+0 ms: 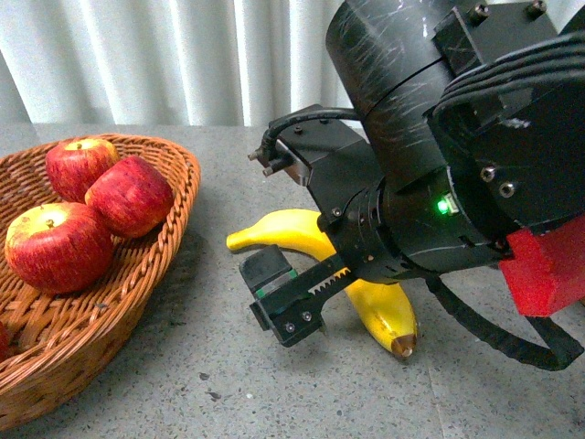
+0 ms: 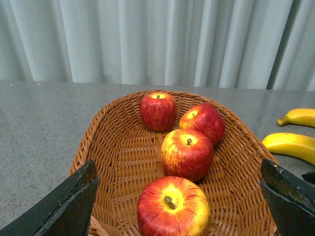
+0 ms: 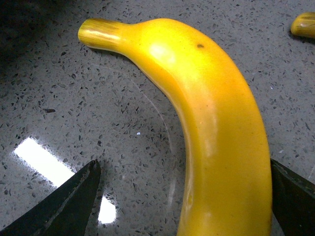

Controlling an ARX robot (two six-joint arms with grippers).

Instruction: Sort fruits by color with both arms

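My right gripper should grab the banana by its thick curved middle [image 3: 226, 172] next and leave its stem [image 3: 101, 35] free. Then it can sort the yellow fruit by color.
Several red apples lie in a brown wicker basket [image 1: 174, 219]; three show in the front view [image 1: 58, 245]. My left gripper [image 2: 178, 169] is open and held back short of the basket, with no apple between its jaws. A yellow banana [image 1: 384, 315] lies on the grey table right of the basket. My right gripper [image 3: 183, 169] is open just above this banana [image 3: 216, 137], which lies between the jaws close to one finger [image 3: 290, 196]. A second banana's tip [image 3: 304, 24] shows beyond it.
Both bananas [image 2: 295, 145] show right of the basket in the left wrist view. The black right arm [image 1: 457, 137], with a red block [image 1: 544, 265], fills the right of the front view. Pale curtains [image 1: 137, 55] hang behind the speckled grey table [image 1: 228, 384].
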